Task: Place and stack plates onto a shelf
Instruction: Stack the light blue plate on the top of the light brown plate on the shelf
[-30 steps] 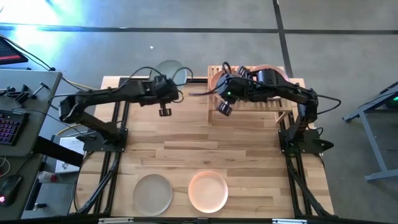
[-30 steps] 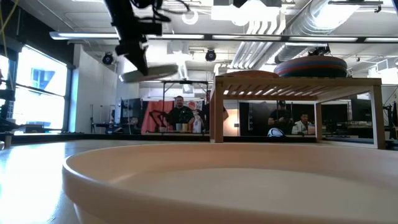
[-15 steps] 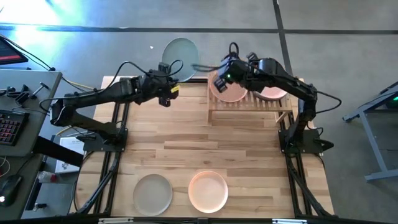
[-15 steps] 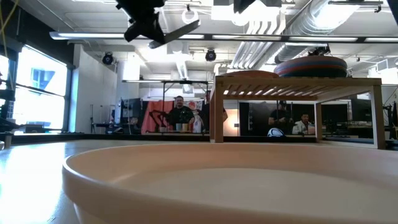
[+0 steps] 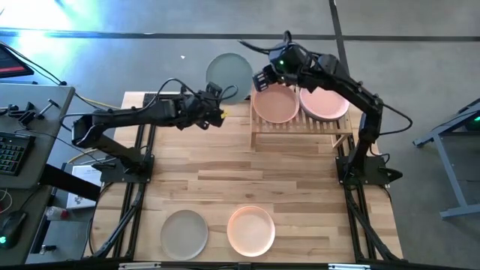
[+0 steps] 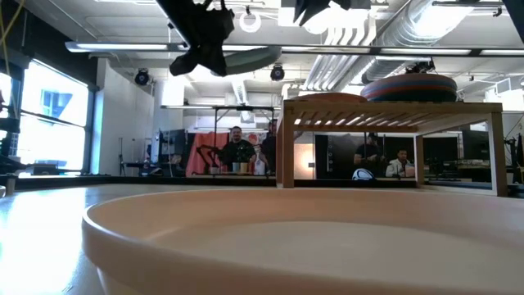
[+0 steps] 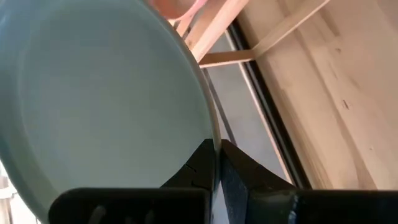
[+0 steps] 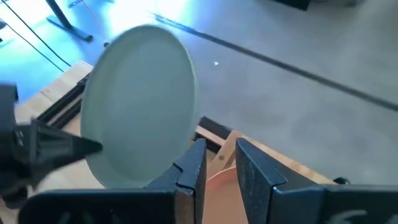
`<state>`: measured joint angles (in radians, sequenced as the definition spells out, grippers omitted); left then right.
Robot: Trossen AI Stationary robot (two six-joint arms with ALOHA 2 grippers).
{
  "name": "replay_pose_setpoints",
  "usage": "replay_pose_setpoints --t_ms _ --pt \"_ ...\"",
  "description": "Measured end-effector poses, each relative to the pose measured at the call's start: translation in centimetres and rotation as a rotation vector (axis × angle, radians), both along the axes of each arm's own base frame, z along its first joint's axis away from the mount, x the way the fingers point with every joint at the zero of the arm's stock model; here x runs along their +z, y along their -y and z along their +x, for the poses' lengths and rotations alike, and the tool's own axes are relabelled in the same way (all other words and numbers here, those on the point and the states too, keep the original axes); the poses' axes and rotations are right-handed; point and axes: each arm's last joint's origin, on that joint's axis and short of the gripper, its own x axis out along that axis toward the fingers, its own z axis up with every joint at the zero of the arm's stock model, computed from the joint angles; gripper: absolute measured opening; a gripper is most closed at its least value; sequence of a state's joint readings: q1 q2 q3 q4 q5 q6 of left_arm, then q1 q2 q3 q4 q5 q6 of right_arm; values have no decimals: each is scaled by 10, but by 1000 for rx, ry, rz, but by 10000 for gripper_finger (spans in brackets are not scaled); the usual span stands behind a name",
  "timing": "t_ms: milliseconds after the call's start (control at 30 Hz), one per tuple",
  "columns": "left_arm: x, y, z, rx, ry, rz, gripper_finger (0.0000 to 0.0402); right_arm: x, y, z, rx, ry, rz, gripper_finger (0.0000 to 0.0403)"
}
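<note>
The pale grey-blue plate's rim (image 5: pixel 251 73) is still short of my right gripper's fingers, so my left gripper moves the plate toward those fingers next, before releasing it.
My left gripper (image 5: pixel 218 106) is shut on a pale grey-blue plate (image 5: pixel 229 75), held high past the table's far edge, left of the shelf (image 5: pixel 301 124). The low view shows this plate (image 6: pixel 246 57) edge-on above shelf height. My right gripper (image 5: pixel 262 75) hovers over the shelf's far left corner, its fingers narrowly open beside the plate's rim (image 8: pixel 194 118); whether they touch it I cannot tell. The slatted shelf carries a pink plate (image 5: pixel 275 105) and a pinkish stack (image 5: pixel 324 101). A beige-grey plate (image 5: pixel 184 232) and a peach plate (image 5: pixel 251 229) lie flat near the near edge. My left gripper pinches the pale grey-blue plate by its rim (image 7: pixel 213 134) between the two fingers (image 7: pixel 200 167), one on the plate's hollow face and one behind it. The fingers reach it slanting from the table's left and near side. The plate is lifted clear and tilted slightly.
The shelf's wooden legs (image 6: pixel 282 156) stand on the table's far right part. Bare butcher-block tabletop (image 5: pixel 247 172) spreads between the shelf and the two near plates. The peach plate (image 6: pixel 286 238) fills the low view's foreground. People sit in the room behind.
My left gripper has carried the grey-blue plate up and toward the far edge and the shelf; the plate tipped on the way and now sits closer to level. My right gripper has moved from the shelf's near left side toward the far edge, ending beside the plate.
</note>
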<state>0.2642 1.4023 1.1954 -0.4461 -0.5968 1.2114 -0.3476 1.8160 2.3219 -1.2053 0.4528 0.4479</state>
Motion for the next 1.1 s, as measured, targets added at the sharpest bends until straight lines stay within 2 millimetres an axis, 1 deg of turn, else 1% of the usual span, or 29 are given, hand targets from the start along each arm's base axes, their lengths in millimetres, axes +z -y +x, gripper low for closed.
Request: replay_pose_setpoints --t_ms 200,333,500,700,800,1100 --pt "-9 10 11 -45 -35 -4 5 -2 15 -6 -16 43 86 64" --pt "-14 15 15 -62 -49 -8 5 -5 19 -9 -22 53 152 64" --pt "-18 20 19 -81 -59 -11 5 -12 19 -6 -15 18 194 64" --pt "-14 23 22 -79 -5 -7 5 -23 16 5 -3 -27 228 64" --pt "-13 23 22 -79 -8 9 5 -27 14 9 10 -43 230 64" --pt "-13 23 23 -75 -1 10 5 -33 14 14 11 -70 238 64"
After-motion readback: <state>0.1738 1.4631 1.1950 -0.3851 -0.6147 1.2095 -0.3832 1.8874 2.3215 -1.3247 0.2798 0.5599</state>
